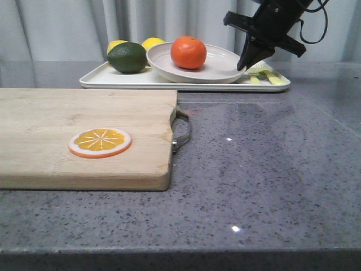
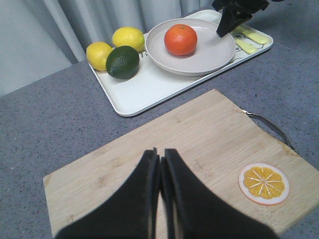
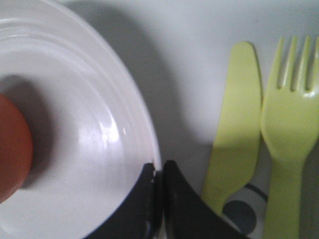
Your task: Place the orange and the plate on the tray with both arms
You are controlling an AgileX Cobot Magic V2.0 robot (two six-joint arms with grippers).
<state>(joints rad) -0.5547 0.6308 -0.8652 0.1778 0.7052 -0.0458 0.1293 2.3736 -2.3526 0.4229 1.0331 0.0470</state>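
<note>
The off-white plate's lower edge [image 1: 197, 81] rests on the white tray [image 1: 107, 79], inside the tray's rim, so I should open my right gripper.
The orange [image 1: 188, 52] lies in the off-white plate [image 1: 221, 63], which is on the white tray [image 1: 107, 79] at the back of the table. My right gripper [image 1: 243, 66] is at the plate's right rim. In the right wrist view its fingers [image 3: 158, 170] are shut on the rim of the plate [image 3: 89, 99], one inside and one outside, with the orange [image 3: 12, 144] at the edge and the knife and fork beyond. My left gripper [image 2: 160, 154] is shut and empty above the wooden board. It sees the orange [image 2: 180, 39], plate [image 2: 214, 52] and tray [image 2: 144, 89] farther off.
A dark green lime [image 1: 127, 57] and two lemons [image 1: 152, 42] sit on the tray's left part. A yellow-green knife [image 3: 234, 129] and fork [image 3: 289, 124] lie on its right end. A wooden cutting board [image 1: 56, 124] with a metal handle [image 1: 181, 130] carries an orange slice disc [image 1: 100, 141]. Curtains hang behind.
</note>
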